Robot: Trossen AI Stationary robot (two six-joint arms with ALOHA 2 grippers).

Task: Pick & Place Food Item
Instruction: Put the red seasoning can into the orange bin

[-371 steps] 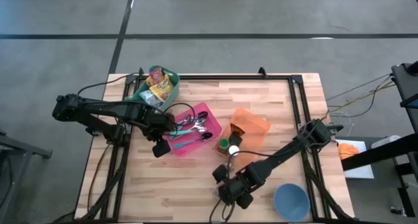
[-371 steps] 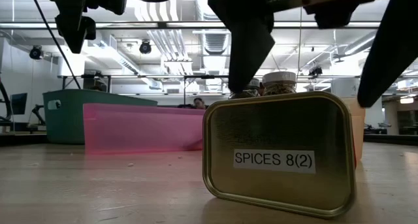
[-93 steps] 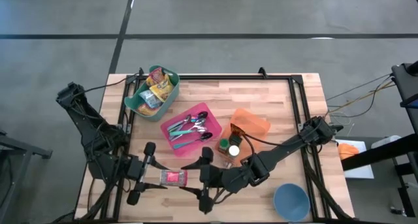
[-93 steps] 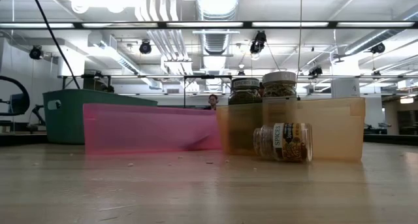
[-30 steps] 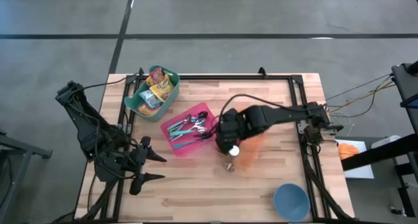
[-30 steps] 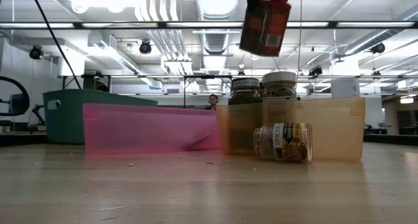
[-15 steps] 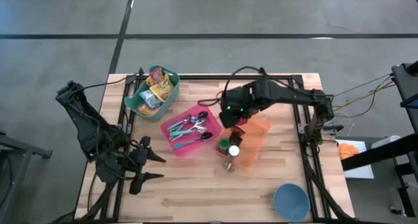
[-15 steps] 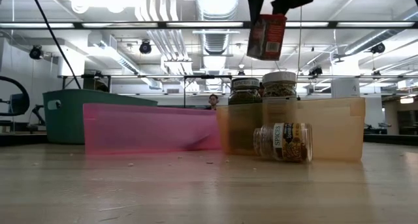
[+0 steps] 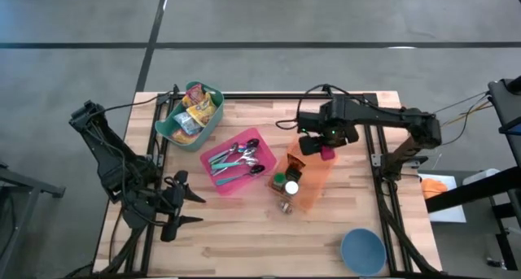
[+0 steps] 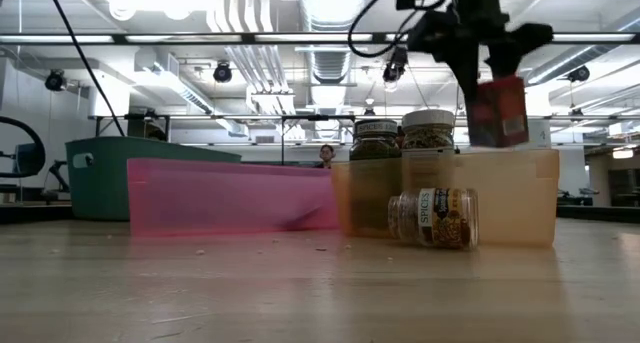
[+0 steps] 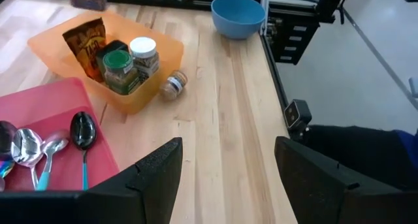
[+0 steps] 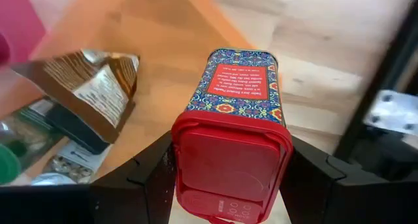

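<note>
The red-lidded tin hangs above the orange bin, near the bin's rim, in the right wrist view, so the robot's right gripper should keep holding the tin until it is lower.
A red tin with a patterned side hangs over the far end of the orange bin, with my right gripper shut on it. In the low view the tin hangs just above the bin's rim. The bin holds a brown pouch and two spice jars. A third jar lies on its side on the table by the bin's near end. My left gripper stands open above the table's near left part, holding nothing. My right gripper pinches the tin at its red-lidded upper end between its two fingers, one on each opposite side. The fingers come from above and point down. The tin hangs below them, lid end up, slightly tilted, clear of the bin.
A pink tray with spoons lies left of the orange bin. A green bin with snack packs stands at the far left. A blue bowl sits at the near right corner. Bare wood shows along the near side.
My right gripper has carried the red tin from above the bin's near left end toward the table's far and right edges, turning at the wrist and sinking. The tin now hangs lower, over the bin's far end.
</note>
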